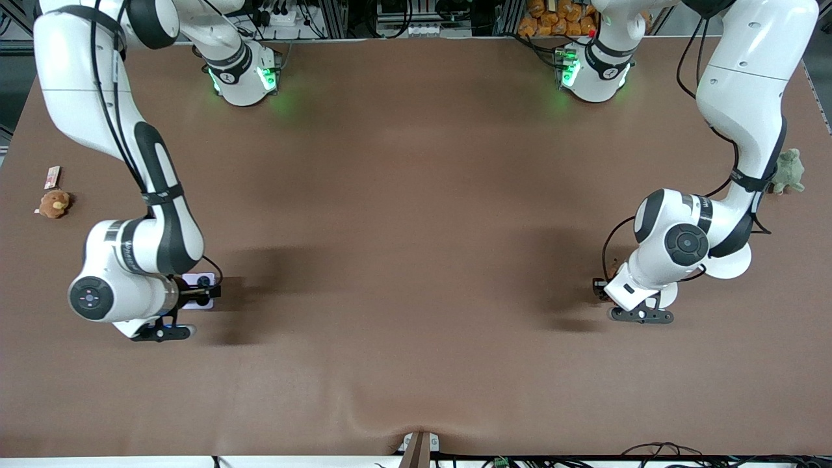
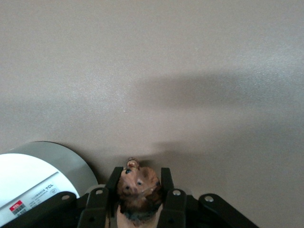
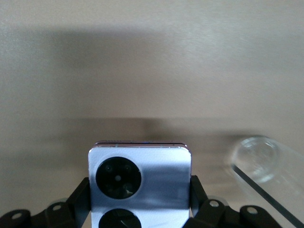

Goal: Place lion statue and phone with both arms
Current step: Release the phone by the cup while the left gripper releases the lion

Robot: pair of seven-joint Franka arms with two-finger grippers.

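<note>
The lion statue is low over the table beside the white lamp in the left wrist view, so my left gripper opens next.
My right gripper point(image 1: 203, 290) is shut on the phone point(image 1: 197, 282), low over the table toward the right arm's end. In the right wrist view the pale lavender phone point(image 3: 140, 179) sits between the fingers point(image 3: 195, 187), its two black camera circles facing up. My left gripper point(image 1: 602, 290) is low over the table toward the left arm's end. In the left wrist view its fingers point(image 2: 166, 183) are shut on the reddish-brown lion statue point(image 2: 138, 190). The arm's wrist mostly hides the statue in the front view.
A tan-brown plush toy point(image 1: 54, 203) and a small packet point(image 1: 52, 177) lie near the table edge at the right arm's end. A green plush turtle point(image 1: 788, 171) sits near the edge at the left arm's end, beside the left arm.
</note>
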